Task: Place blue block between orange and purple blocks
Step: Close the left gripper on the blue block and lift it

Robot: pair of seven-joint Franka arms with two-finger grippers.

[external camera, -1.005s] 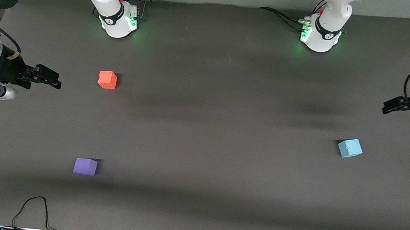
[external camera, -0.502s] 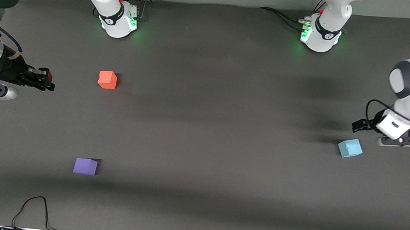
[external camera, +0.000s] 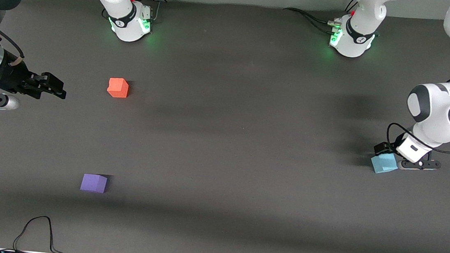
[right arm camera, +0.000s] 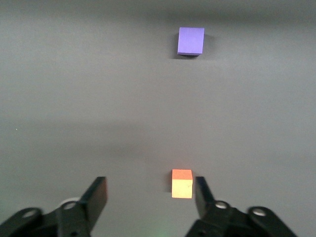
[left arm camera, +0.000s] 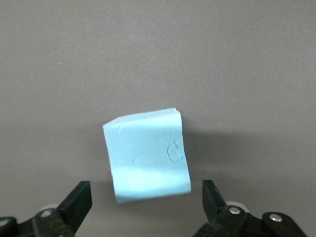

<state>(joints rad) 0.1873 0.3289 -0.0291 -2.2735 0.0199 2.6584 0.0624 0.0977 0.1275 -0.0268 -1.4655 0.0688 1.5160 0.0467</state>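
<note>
Next, the left gripper grabs the blue block (external camera: 383,163) by two opposite sides, to place it between the orange and purple blocks.
The blue block (external camera: 383,163) lies on the table toward the left arm's end. My left gripper (external camera: 383,152) hangs low just over it, open. In the left wrist view the blue block (left arm camera: 147,157) sits just ahead of the open left gripper (left arm camera: 147,197), not between the fingers. The orange block (external camera: 118,87) and the purple block (external camera: 93,183) lie toward the right arm's end, the purple one nearer the front camera. My right gripper (external camera: 53,86) waits open high above the table. The right wrist view shows the right gripper (right arm camera: 150,190), the orange block (right arm camera: 181,183) and the purple block (right arm camera: 190,40).
The two arm bases (external camera: 130,20) (external camera: 351,37) stand along the table's back edge. A black cable (external camera: 39,228) loops at the table's edge nearest the front camera, below the purple block.
My left arm has swung in from the table's end and come down onto the blue block. My right gripper has stayed almost in place. The blocks have not moved.
</note>
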